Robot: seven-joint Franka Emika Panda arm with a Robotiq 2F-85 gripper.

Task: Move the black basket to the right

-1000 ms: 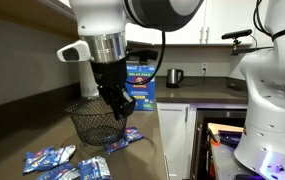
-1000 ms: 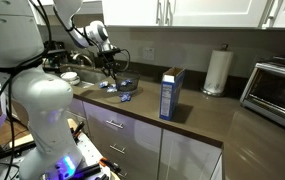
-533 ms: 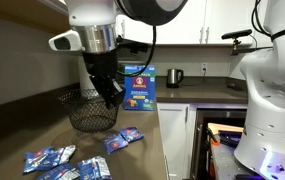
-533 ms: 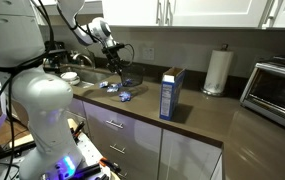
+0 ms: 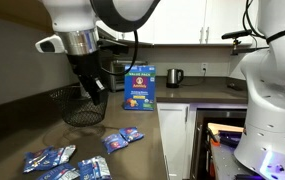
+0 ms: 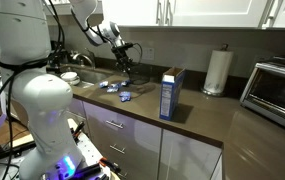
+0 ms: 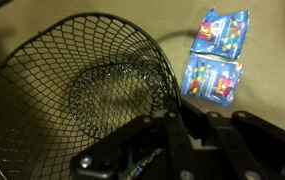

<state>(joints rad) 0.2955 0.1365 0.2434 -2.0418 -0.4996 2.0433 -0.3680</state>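
My gripper should bring the basket about 7 cm outward and about 5 cm down before it releases it, because the black basket's bottom (image 5: 87,126) (image 7: 107,102) is still above the dark countertop.
The black basket (image 5: 80,108) is a round, see-through wire mesh bowl held just above the dark countertop, left of the blue box (image 5: 139,88). My gripper (image 5: 95,97) reaches down to its near rim and is shut on it. In the wrist view the basket (image 7: 77,75) fills the left side, and my fingers (image 7: 175,118) pinch its rim wire at the lower right. In an exterior view the gripper (image 6: 126,64) holds the basket (image 6: 129,74) behind the snack packets.
Blue snack packets (image 5: 124,137) (image 5: 50,158) lie on the counter in front and show in the wrist view (image 7: 214,78). A paper towel roll (image 6: 218,72) and a toaster oven (image 6: 278,90) stand past the blue box (image 6: 170,93). A kettle (image 5: 176,76) stands behind.
My gripper has moved the basket across the counter, leftward in one exterior view, away from the packets and the blue box. The packets have stayed put.
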